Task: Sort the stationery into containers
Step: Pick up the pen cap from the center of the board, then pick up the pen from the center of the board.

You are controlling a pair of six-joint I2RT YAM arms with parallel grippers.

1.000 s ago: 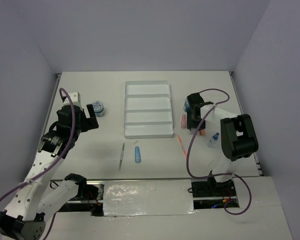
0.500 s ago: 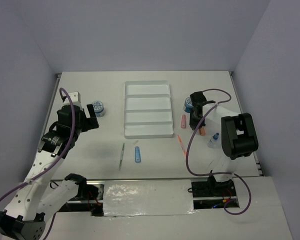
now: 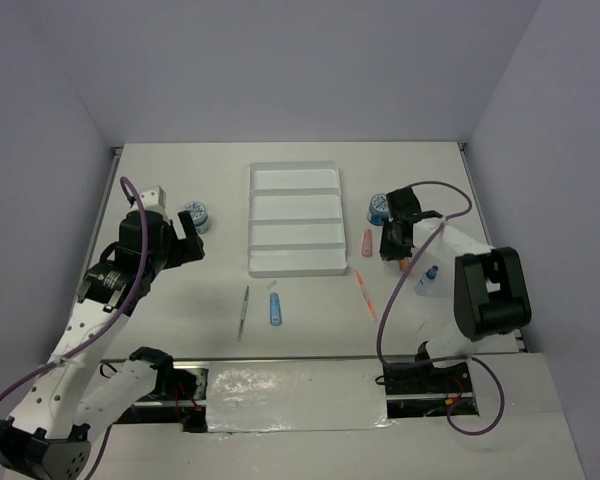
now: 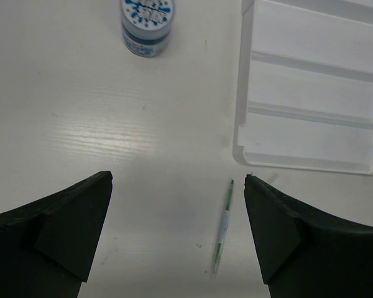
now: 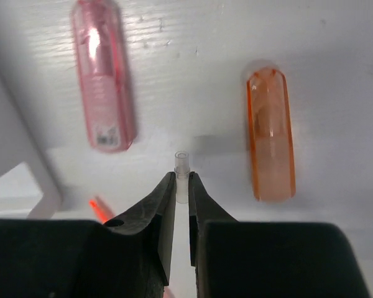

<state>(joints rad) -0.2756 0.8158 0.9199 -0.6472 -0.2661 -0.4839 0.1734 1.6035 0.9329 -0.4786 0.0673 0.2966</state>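
I need to grip the thin green pen by its white body [image 3: 244,313] with my left gripper next, so the pen can be sorted into the white tray [image 3: 296,218].
The white four-compartment tray [image 3: 296,218] lies at the table's middle. My right gripper [image 3: 394,243] is shut on a small clear cap-like tube [image 5: 182,166], low over the table between a pink stick [image 5: 102,93] and an orange stick [image 5: 270,136]. The pink stick [image 3: 367,242] lies just left of the gripper. One blue-white tub [image 3: 378,208] stands behind it. A white-blue tube [image 3: 427,280] and an orange pen [image 3: 365,293] lie nearer. My left gripper [image 3: 185,240] is open and empty, near the other tub [image 3: 196,217]. A grey-green pen [image 3: 244,310] and a blue stick [image 3: 275,308] lie in front of the tray.
The left wrist view shows the tub [image 4: 147,25] far ahead, the tray's corner [image 4: 248,155] to the right and the green pen [image 4: 222,226] near my right finger. The right wrist view shows the tray's corner [image 5: 31,174] and the orange pen's tip [image 5: 98,208].
My right gripper has moved a little right and nearer, away from the tub, and now sits between the pink and orange sticks. The left gripper has shifted slightly right.
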